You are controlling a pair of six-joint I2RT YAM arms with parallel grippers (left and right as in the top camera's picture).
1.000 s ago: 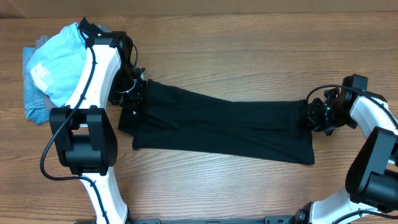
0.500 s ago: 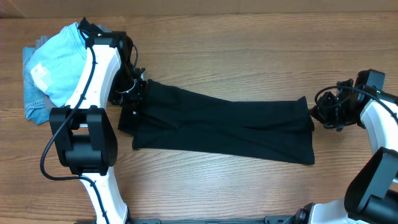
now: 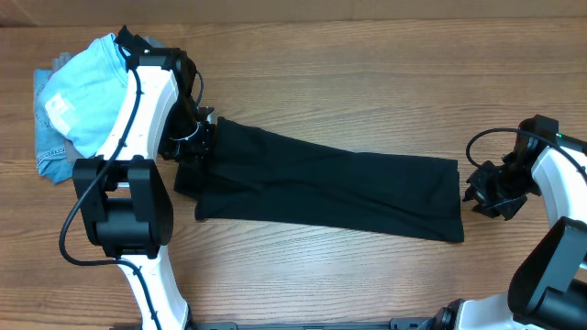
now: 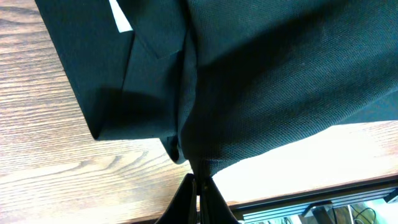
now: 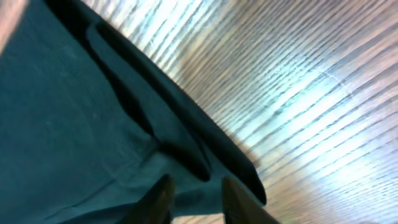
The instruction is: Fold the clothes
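Note:
Next, my right gripper goes to the black polo shirt and grabs its loose end edge [image 3: 459, 202], to fold that end inward over the band [image 3: 330, 186].
The black polo shirt [image 3: 330, 188] lies folded into a long band across the middle of the table. My left gripper [image 3: 194, 139] is shut on the shirt's left end; in the left wrist view the fingers [image 4: 200, 193] pinch a fold of black cloth [image 4: 267, 74], with a white tag showing. My right gripper [image 3: 483, 191] is open and empty, just off the shirt's right edge. The right wrist view shows its fingers [image 5: 196, 190] apart over the shirt's edge [image 5: 93, 112].
A light blue T-shirt [image 3: 83, 92] lies on a pile of folded grey and denim garments [image 3: 48, 156] at the far left. Bare wooden table [image 3: 367, 82] runs behind and in front of the shirt.
My right gripper has let go of the shirt's right end, opened, and moved right and toward the front. The shirt's right end now lies flat. The left gripper has held still.

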